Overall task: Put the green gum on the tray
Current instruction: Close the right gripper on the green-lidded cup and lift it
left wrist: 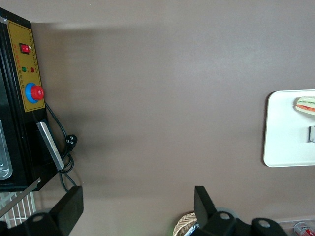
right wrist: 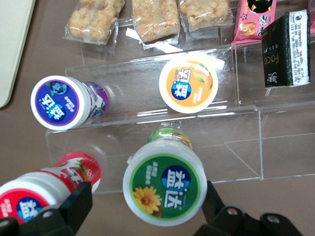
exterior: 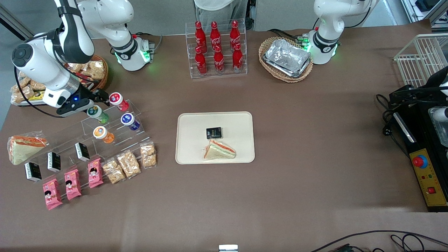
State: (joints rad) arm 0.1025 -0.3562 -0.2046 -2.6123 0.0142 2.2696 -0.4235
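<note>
My right gripper picks up the bottle by its white lid (exterior: 94, 111) next, to place the green gum on the tray (exterior: 215, 149).
The green gum (exterior: 95, 112) is a small green bottle with a white lid. It lies on a clear acrylic step rack (exterior: 115, 134) at the working arm's end of the table. My right gripper (exterior: 91, 105) is open right over it. In the right wrist view the lid with its green label (right wrist: 165, 186) sits between the two black fingers (right wrist: 74, 204), and my gripper (right wrist: 145, 195) straddles it. One finger is close against the lid and the other stands apart from it. The cream tray (exterior: 190, 148) lies mid-table and holds a sandwich (exterior: 219, 150) and a black packet (exterior: 214, 133).
Red gum (exterior: 117, 99), purple gum (exterior: 128, 120) and orange gum (exterior: 101, 133) share the rack, close beside the green one. Black packets, pink packets and snack bags lie nearer the front camera. A cola bottle rack (exterior: 217, 49) and a basket of foil trays (exterior: 287, 57) stand farther back.
</note>
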